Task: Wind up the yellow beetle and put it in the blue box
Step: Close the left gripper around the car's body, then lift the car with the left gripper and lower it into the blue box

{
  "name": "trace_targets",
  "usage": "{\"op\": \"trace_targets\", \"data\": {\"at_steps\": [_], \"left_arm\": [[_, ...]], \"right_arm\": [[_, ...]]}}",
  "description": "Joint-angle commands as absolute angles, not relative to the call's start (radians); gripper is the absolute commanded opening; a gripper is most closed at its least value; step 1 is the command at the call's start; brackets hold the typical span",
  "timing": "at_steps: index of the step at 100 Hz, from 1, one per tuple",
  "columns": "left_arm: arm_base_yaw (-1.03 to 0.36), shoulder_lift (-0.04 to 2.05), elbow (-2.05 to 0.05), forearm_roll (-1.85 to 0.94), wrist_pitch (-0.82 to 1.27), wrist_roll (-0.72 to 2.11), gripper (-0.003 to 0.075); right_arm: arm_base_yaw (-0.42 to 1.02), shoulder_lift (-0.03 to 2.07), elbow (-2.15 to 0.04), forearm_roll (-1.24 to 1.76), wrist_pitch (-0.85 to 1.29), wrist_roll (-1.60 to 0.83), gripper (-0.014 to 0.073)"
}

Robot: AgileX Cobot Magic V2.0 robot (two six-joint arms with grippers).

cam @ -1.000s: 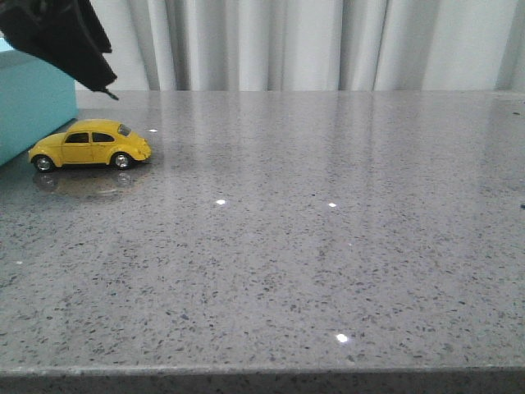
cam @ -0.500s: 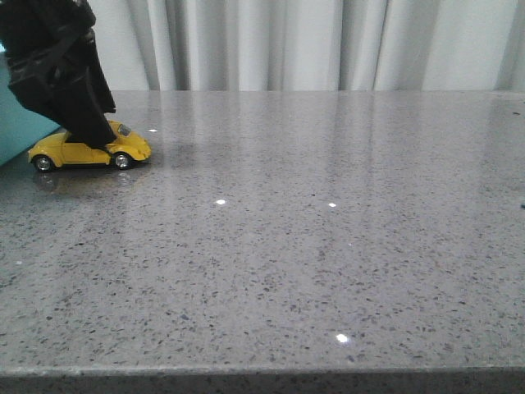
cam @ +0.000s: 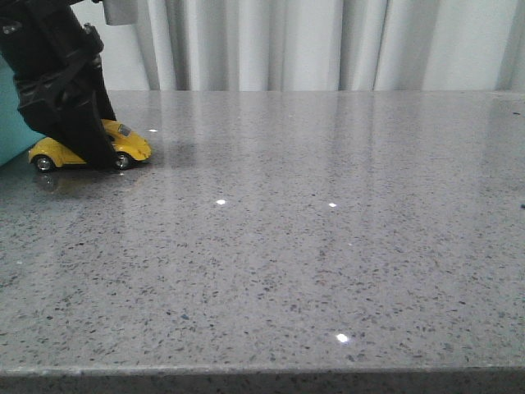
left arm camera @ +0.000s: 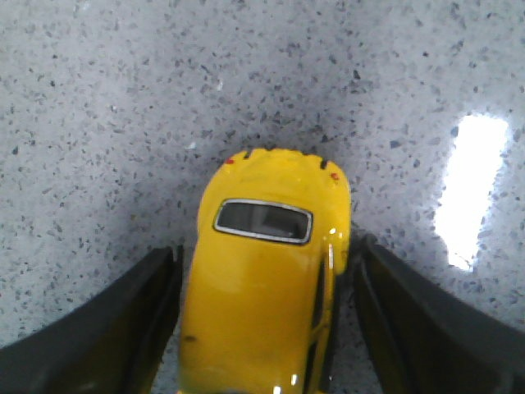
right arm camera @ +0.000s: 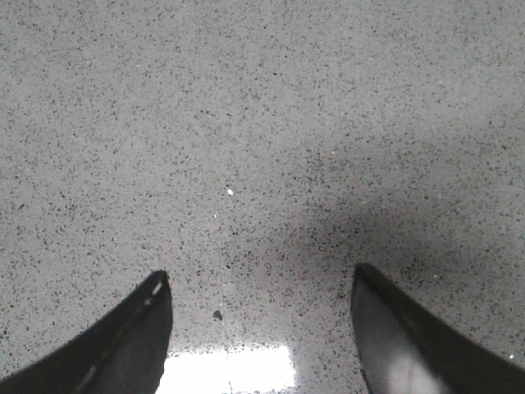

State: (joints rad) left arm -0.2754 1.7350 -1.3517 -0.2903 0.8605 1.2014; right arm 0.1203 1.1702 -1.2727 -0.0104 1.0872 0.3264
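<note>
The fingers of my left gripper reach down on both sides of the yellow beetle in the left wrist view, so it should close on the beetle now.
The yellow beetle (cam: 133, 147) stands on its wheels on the grey stone table at the far left, right beside the blue box (cam: 10, 131), of which only a turquoise strip shows behind the arm. My left gripper (cam: 97, 154) is lowered over the car and hides its middle. In the left wrist view the beetle (left arm camera: 267, 295) lies lengthwise between the two open fingers of the left gripper (left arm camera: 268, 246), with a narrow gap on each side. My right gripper (right arm camera: 261, 272) is open and empty above bare table. It does not show in the front view.
The grey speckled table (cam: 312, 238) stretches to the right and toward the front edge. White curtains (cam: 328, 45) hang behind the table's far edge. Bright lamp reflections lie on the glossy surface.
My left gripper has come down and now straddles the beetle. The beetle has not moved.
</note>
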Motion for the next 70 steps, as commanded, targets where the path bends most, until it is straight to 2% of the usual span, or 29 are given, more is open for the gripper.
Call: {"op": "trace_targets", "data": {"at_steps": [1,22,35,56,70], "left_arm": [[-0.284,1.69,-1.382,-0.311,0.836,1.19,0.0433],[-0.284,1.69,-1.382,-0.311,0.839,1.19,0.0276],[-0.284,1.69,-1.384,-0.311,0.834,1.19,0.0207],[-0.284,1.659,-1.436,-0.313,0.827,1.18,0.0187],[-0.282,1.618,-1.525,-0.311,0.733,0.984,0.0188]], "right_arm": [[0.12,1.146,-1.296,-0.017,1.051,0.313,0.0477],[0.12,1.146,-1.296,-0.017,1.051,0.313,0.0477],[0.12,1.146,-1.296,-0.017,1.051,0.313,0.0477],[0.12,1.146,-1.296,-0.017,1.051,0.313,0.0477],[0.12,1.146,-1.296,-0.017,1.051,0.313,0.0477]]}}
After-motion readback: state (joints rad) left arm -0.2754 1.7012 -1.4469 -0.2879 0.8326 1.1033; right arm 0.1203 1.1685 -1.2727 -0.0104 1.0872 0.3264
